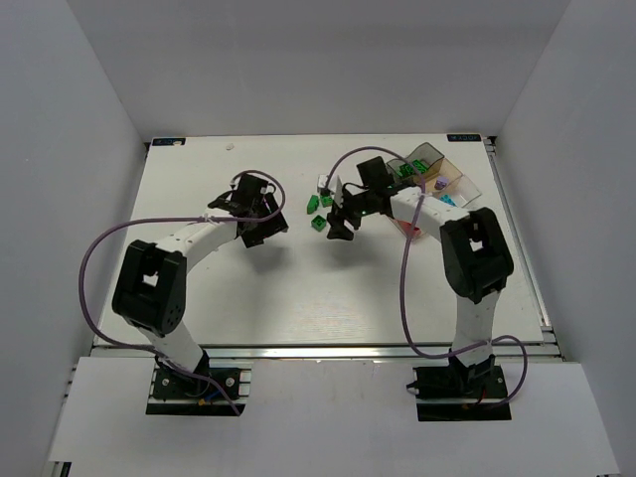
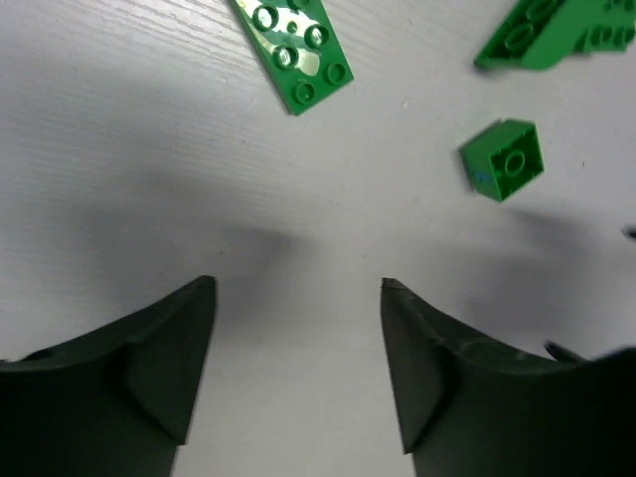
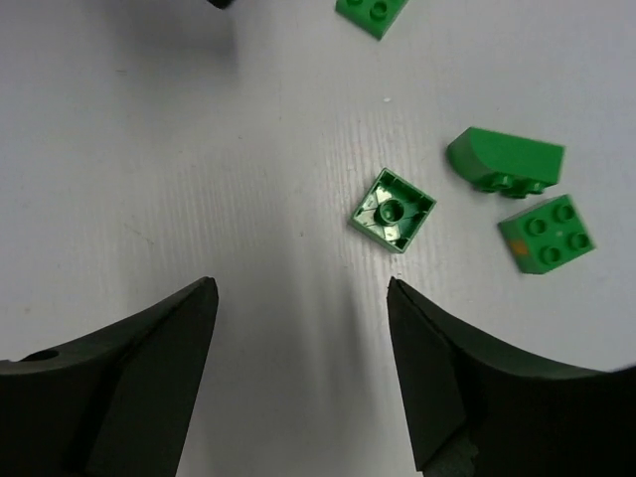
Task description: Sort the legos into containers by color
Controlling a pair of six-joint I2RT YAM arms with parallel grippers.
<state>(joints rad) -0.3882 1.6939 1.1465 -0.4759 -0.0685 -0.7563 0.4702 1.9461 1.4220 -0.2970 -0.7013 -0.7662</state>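
Observation:
The right gripper should next sort the upside-down green brick into the tray's dark section with the green legos, grabbing its sides.
Several green legos lie loose on the white table. In the left wrist view I see a flat green plate, a small green brick and another green piece at the top right. My left gripper is open over bare table, short of them. The right wrist view shows an upside-down green brick, a sloped green piece and a square green brick. My right gripper is open and empty above the table, just short of the upside-down brick. The clear compartment container stands far right.
The container holds green, purple and cyan pieces in separate compartments. From above, the left gripper and right gripper face each other, with the loose green bricks between them. White walls enclose the table.

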